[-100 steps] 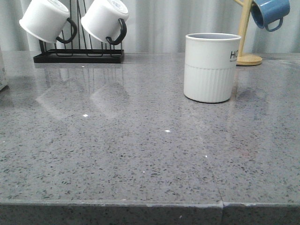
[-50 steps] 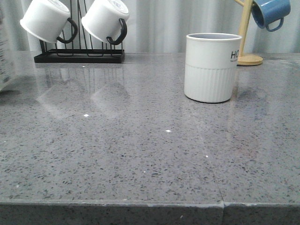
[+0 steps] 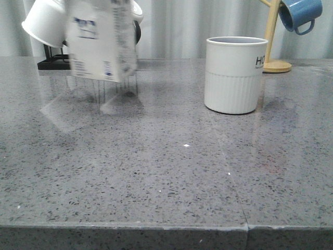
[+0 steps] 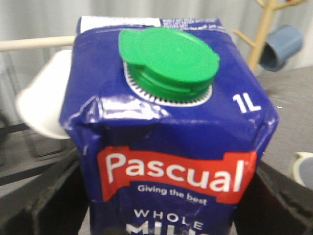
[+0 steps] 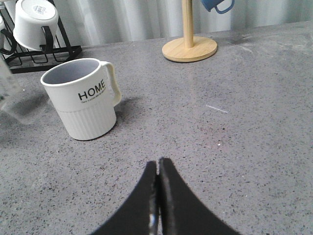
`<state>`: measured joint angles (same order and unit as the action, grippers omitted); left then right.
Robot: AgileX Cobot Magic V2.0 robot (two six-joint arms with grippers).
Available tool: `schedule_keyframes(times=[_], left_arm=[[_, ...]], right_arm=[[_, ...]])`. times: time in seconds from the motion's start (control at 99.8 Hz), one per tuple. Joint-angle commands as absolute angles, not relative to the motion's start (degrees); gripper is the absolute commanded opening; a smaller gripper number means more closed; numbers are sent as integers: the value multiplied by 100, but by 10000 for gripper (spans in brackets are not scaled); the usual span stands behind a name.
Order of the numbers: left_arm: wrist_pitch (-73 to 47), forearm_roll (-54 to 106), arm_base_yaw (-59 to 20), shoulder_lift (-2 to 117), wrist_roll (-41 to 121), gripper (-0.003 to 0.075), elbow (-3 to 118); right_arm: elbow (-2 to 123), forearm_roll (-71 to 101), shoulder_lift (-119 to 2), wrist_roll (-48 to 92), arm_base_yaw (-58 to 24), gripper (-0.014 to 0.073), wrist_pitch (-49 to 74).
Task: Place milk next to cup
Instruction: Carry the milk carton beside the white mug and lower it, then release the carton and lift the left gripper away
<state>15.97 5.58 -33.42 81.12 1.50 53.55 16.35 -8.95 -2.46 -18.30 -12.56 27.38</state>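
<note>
The carton's lower edge (image 3: 99, 77) hangs tilted above the tabletop, apart from the cup (image 3: 231, 75), so the robot's left gripper needs to stay closed on the milk and move it about 9 cm across toward the cup and about 3 cm down before letting go.
The milk (image 3: 101, 41) is a white carton with fine print, blurred, held tilted above the table at the back left of the front view; its top is cut off by the frame. In the left wrist view the milk (image 4: 171, 147) shows a blue top with a green cap and "WHOLE MILK". My left gripper (image 4: 166, 215) is shut on it, with a black finger on each side. The cup (image 3: 231, 75), white with a ribbed lower half, stands right of centre, apart from the carton. In the right wrist view the cup (image 5: 83, 100) reads "HOME" and shows a handle. My right gripper (image 5: 158, 164) is shut and empty above bare table.
A black rack (image 3: 52, 63) with white mugs (image 3: 41, 21) stands at the back left, behind the carton. A wooden mug tree (image 3: 274, 62) with a blue mug (image 3: 299, 13) stands at the back right, behind the cup. The table's front edge (image 3: 166, 226) is near.
The carton has moved from the far left edge to the right into the front view and is lifted off the table. The cup has not moved.
</note>
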Motion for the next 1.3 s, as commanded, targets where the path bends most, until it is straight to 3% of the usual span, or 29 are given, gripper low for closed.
schedule_keyframes(times=[0.0, 0.571, 0.652, 0.782, 0.822, 1.293], left_arm=[[2280, 663, -3609, 8219, 88, 381, 5737], [2532, 1058, -4332, 9164, 88, 384, 6232], [2544, 1058, -4345, 9164, 88, 434, 6232], [2544, 1072, -4345, 9164, 88, 615, 6232], [2544, 1072, -4345, 9164, 88, 637, 6232], [2275, 1061, -4345, 8797, 192, 640, 6098]], right_arm=[[1773, -910, -302, -1760, -1253, -66, 2304], [1773, -910, -302, -1760, -1253, -66, 2273], [1773, -910, -302, -1760, -1253, -66, 2266], [1773, -910, -302, -1760, -1253, -66, 2266], [1773, -910, -302, -1760, -1253, -66, 2266], [1773, -910, -302, -1760, -1253, -66, 2266]])
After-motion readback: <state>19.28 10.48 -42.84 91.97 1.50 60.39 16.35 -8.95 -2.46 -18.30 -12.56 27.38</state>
